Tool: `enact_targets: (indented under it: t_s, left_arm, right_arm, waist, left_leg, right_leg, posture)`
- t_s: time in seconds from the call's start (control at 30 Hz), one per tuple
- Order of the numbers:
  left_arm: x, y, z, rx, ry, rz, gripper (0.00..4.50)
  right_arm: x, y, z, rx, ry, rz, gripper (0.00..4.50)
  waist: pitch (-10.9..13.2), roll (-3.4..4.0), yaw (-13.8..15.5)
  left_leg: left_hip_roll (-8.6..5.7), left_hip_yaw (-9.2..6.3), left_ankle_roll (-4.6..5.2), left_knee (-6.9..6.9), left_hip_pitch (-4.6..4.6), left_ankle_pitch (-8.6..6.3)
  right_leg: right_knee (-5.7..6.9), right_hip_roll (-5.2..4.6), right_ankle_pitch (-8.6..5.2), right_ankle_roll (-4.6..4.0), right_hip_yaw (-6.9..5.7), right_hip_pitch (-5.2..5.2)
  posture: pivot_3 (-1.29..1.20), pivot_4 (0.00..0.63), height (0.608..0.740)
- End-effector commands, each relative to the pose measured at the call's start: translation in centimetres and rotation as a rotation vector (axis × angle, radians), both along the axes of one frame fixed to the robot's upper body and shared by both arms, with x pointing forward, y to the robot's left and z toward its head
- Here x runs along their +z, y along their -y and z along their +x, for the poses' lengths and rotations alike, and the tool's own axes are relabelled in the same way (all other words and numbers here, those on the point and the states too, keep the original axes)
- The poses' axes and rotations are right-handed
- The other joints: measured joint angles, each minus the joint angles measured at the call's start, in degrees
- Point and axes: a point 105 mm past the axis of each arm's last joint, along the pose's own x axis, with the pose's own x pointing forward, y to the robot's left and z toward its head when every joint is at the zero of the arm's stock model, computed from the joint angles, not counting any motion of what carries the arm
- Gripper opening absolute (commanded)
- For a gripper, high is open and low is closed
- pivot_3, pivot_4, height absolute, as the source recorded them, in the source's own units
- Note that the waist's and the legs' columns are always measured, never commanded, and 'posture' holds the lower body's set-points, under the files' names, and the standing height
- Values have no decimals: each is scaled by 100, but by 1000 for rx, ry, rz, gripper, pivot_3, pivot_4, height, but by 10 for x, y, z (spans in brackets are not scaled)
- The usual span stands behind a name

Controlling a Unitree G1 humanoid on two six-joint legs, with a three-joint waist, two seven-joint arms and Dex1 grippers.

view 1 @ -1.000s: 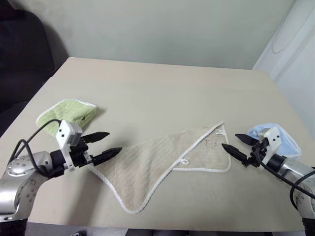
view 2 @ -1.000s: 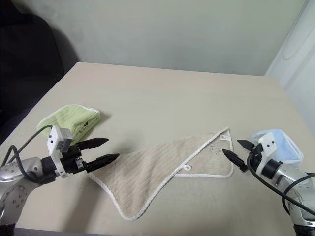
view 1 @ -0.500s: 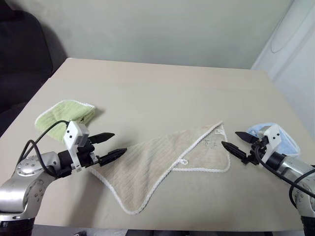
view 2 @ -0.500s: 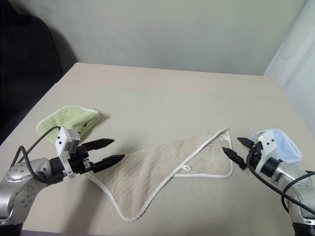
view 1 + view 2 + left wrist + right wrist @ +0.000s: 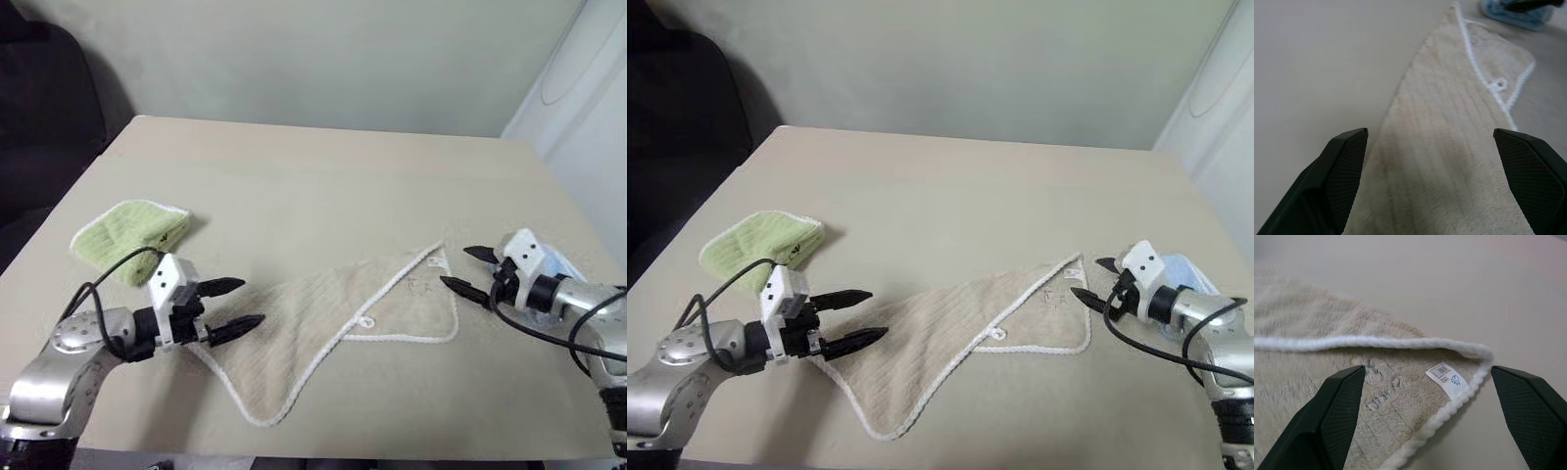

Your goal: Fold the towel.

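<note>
My right gripper pinches the towel's labelled corner (image 5: 441, 248) next, since the white edging (image 5: 418, 261) stands up beside the label while the cloth below lies flat.
The towel (image 5: 323, 323) is a beige ribbed cloth with white edging, lying partly folded over itself near the table's front. A small white loop (image 5: 364, 320) sits at its middle edge and a white label (image 5: 1445, 378) near its right corner. My left gripper (image 5: 235, 304) hovers open at the towel's left corner, its fingers (image 5: 1337, 171) spread over the ribbed cloth. Just off the towel's right edge, my right gripper (image 5: 468, 270) is open too, pointing at the labelled corner. Neither gripper holds anything.
A lime-green towel (image 5: 127, 230) lies bunched at the table's left. A light-blue towel (image 5: 1190, 279) sits behind my right hand near the right table edge (image 5: 578, 225). The table's far half is bare tan surface (image 5: 323, 176).
My left gripper has slid right and down onto the towel's left corner. My right gripper has rolled and moved forward, closer to the towel's right corner. Both stayed open.
</note>
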Motion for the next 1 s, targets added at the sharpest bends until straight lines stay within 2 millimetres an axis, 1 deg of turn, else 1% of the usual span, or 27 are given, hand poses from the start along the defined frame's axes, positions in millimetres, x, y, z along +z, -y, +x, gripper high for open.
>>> enact_targets:
  t_s: [0.03, 0.2, 0.3, 0.37, 0.5, 0.67, 0.77, 0.97, 1.0]
  left_arm:
    - [1, 11, -4, -79, 31, 35, 4457]
    - [-10, 23, -9, -150, 18, 63, 4457]
    - [-12, 27, -13, -176, 18, 71, 4457]
    - [-12, 29, -15, -188, 21, 74, 4457]
    - [-11, 30, -18, -200, 30, 82, 4457]
    - [-11, 29, -20, -210, 38, 95, 4457]
    - [-12, 27, -20, -211, 37, 100, 4500]
    - [-17, 26, -28, -267, 12, 142, 4500]
    - [-17, 26, -31, -293, 10, 162, 4500]
  right_arm:
    - [13, 1, 14, 90, 56, -142, 4327]
    - [15, 7, 56, 101, 86, -338, 4327]
    - [9, 7, 71, 113, 83, -407, 4327]
    - [4, 5, 78, 124, 77, -437, 4327]
    - [-4, 1, 84, 158, 65, -480, 4327]
    - [-5, -2, 92, 148, 74, -465, 4327]
    - [-4, -3, 93, 148, 79, -456, 3770]
    - [0, -5, 95, 143, 95, -417, 1727]
    - [0, -6, 95, 145, 96, -414, 1309]
  waist:
    - [-1, 0, -5]
    - [-2, 3, -20]
    - [-2, 3, -13]
    - [-2, 3, 10]
    - [3, 11, 48]
    - [4, 13, 43]
    - [5, 14, 43]
    - [5, 14, 44]
    - [5, 14, 41]
  left_leg:
    - [0, 0, 0, 0, 1, 0]
    - [4, -2, 5, -6, 5, 4]
    - [10, -5, 9, -10, 8, 6]
    - [16, -8, 10, -11, 7, 6]
    - [15, -7, 10, -10, 5, 6]
    - [12, -5, 10, -10, 3, 6]
    - [13, -5, 9, -11, 4, 5]
    - [13, -4, 8, -11, 2, 5]
    - [14, -5, 8, -11, 3, 5]
  right_leg:
    - [1, 0, 1, -1, 0, -1]
    - [3, -3, 10, -15, 0, -5]
    - [4, -8, 21, -6, -3, -5]
    - [3, -8, 26, -2, -7, -6]
    - [-1, -13, 36, -10, -10, -4]
    - [-3, -16, 45, -25, -9, -6]
    - [-3, -16, 46, -26, -9, -7]
    - [-7, -16, 46, -27, -10, -6]
    - [-7, -16, 46, -27, -10, -6]
  posture:
    - [0, 150, 740]
    - [0, 150, 740]
    - [0, 150, 740]
    - [0, 150, 740]
    - [0, 150, 740]
    - [0, 150, 740]
    - [0, 150, 740]
    - [0, 150, 740]
    - [0, 150, 740]
